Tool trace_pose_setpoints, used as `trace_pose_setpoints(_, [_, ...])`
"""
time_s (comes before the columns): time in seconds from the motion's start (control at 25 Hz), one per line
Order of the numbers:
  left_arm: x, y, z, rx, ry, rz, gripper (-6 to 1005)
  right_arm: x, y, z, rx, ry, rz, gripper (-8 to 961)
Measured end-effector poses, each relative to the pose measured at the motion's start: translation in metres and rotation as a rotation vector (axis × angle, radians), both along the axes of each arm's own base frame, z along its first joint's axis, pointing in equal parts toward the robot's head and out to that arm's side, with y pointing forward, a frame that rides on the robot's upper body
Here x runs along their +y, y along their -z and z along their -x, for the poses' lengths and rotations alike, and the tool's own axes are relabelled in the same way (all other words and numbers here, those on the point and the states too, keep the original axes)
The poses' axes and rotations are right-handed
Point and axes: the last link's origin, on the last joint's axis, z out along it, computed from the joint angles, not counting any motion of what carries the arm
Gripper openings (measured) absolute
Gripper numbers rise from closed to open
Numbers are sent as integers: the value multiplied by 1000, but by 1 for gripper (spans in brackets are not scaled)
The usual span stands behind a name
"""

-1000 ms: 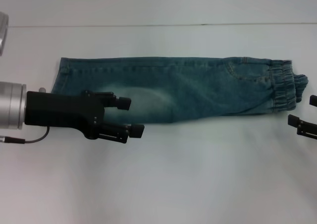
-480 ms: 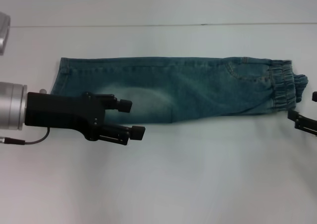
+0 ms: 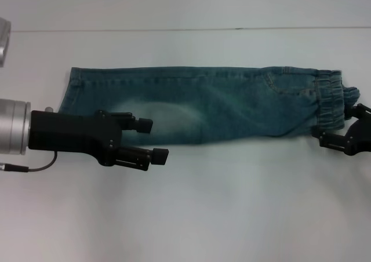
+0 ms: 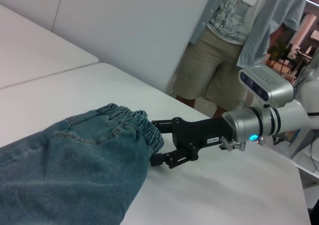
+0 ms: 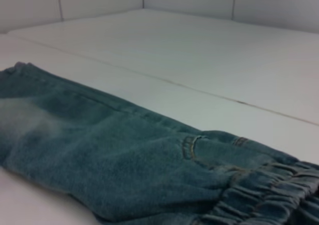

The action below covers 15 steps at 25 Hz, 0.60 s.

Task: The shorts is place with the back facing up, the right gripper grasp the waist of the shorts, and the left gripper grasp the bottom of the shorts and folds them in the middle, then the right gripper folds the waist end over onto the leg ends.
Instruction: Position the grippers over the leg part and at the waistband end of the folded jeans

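Observation:
My right gripper has its fingers around the near corner of the jeans' ruffled waist, so it is time to close now.
The jeans [image 3: 220, 108] lie folded lengthwise across the table, a long blue denim strip with a pale patch. The waist [image 3: 331, 99] is the ruffled end on the right, and the leg ends [image 3: 69, 91] are on the left. My left gripper [image 3: 153, 139] hovers open at the near edge of the jeans beside the pale patch, holding nothing. My right gripper [image 3: 341, 124] is open at the waist with a finger on each side of the band's near corner. The left wrist view shows that gripper [image 4: 158, 141] with spread fingers at the waist [image 4: 130, 118]. The right wrist view shows the waist [image 5: 269, 197] close up.
The white table [image 3: 232, 210] stretches in front of the jeans. A seam line [image 3: 174, 29] crosses the table behind them. In the left wrist view a person [image 4: 224, 51] stands beyond the table's far corner.
My right gripper has moved left from the picture's edge up to the waist end. The left gripper has barely shifted. The jeans have not moved.

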Motion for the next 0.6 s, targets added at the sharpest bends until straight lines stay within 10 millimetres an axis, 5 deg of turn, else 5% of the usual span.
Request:
trace_pose_setpoints(0.32, [0, 1, -1, -3, -1, 2, 867, 0, 0, -4, -31, 6, -11, 849])
trace_pose_setpoints(0.6, [1, 4, -2, -4, -1, 1, 855, -2, -1, -5, -37, 2, -13, 671])
